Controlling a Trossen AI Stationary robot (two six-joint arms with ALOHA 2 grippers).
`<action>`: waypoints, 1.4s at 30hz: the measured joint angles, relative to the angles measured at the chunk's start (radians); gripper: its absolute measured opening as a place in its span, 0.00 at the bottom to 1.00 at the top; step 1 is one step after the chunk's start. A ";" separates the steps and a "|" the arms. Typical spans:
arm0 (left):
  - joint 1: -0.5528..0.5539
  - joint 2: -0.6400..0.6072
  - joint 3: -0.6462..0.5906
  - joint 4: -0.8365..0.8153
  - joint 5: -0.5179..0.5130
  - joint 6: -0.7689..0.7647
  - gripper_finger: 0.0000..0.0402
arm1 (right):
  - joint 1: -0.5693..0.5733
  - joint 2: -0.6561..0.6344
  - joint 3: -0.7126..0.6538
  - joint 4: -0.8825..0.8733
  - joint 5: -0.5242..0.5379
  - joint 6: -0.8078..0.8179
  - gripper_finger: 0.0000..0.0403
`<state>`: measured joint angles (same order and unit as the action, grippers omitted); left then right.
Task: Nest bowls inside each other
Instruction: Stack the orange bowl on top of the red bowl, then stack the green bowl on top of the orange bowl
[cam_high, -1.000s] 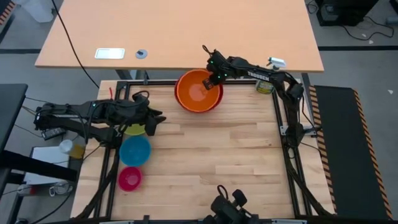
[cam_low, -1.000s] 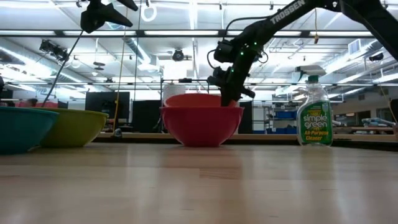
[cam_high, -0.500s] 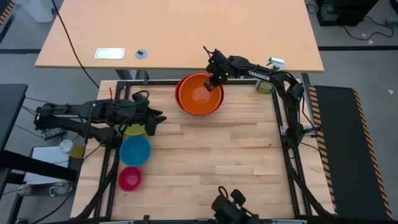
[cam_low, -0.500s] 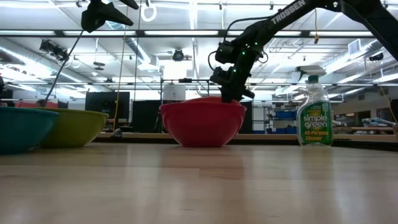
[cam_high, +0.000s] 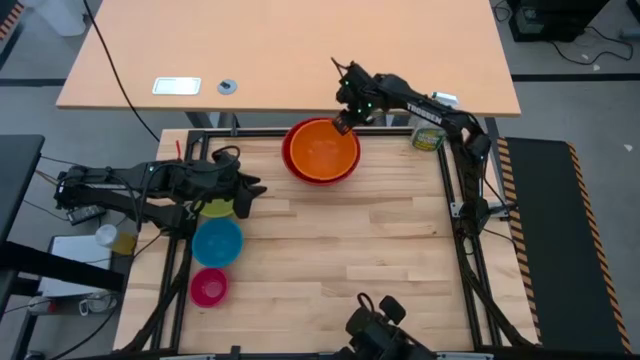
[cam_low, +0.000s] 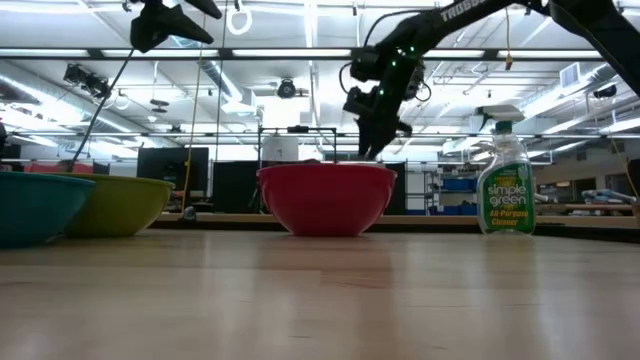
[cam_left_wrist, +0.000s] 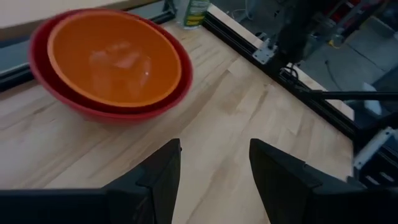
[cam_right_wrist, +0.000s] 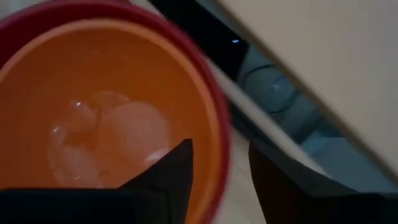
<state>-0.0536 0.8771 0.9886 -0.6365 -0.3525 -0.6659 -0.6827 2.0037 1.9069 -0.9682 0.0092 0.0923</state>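
Note:
I will grab the yellow-green bowl by its rim (cam_high: 230, 212) with my left gripper next, so that I can put it inside the orange bowl (cam_high: 320, 150).
The orange bowl (cam_high: 320, 150) sits nested inside the red bowl (cam_low: 326, 198) at the table's far middle. My right gripper (cam_high: 345, 122) hangs open just above their far right rim, one finger over the orange bowl (cam_right_wrist: 106, 124), the other outside the red rim (cam_right_wrist: 208, 74). My left gripper (cam_high: 245, 195) waits open at the left, above the yellow-green bowl (cam_high: 213, 209). The blue bowl (cam_high: 217, 241) and the pink bowl (cam_high: 209, 287) stand on the table nearer the front edge. From the left wrist, the nested pair (cam_left_wrist: 115, 59) shows beyond the open gripper (cam_left_wrist: 214, 174).
A green spray bottle (cam_low: 505, 185) stands upright at the far right corner (cam_high: 428, 135). A black frame rail (cam_high: 455, 200) edges the table. Bare wood (cam_high: 340, 240) spreads across the middle and right. Another table (cam_high: 290, 50) lies beyond the far edge.
My right gripper has opened, let go of the orange bowl's rim and risen clear. The orange bowl, which stood tilted and proud of the red bowl's rim, has dropped level into the red bowl.

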 joint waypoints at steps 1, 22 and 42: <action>0.000 0.004 0.000 -0.003 -0.009 0.000 0.48 | 0.000 0.000 0.025 -0.029 0.003 -0.007 0.40; 0.235 0.437 -0.001 -0.459 0.179 -0.030 0.48 | 0.159 -0.205 0.233 -0.214 0.025 0.013 0.40; 0.294 0.701 0.000 -0.462 0.146 0.142 0.45 | 0.218 -0.233 0.232 -0.207 0.025 0.035 0.40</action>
<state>0.2404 1.5785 0.9882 -1.0984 -0.2067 -0.5239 -0.4643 1.7706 2.1391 -1.1750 0.0338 0.1276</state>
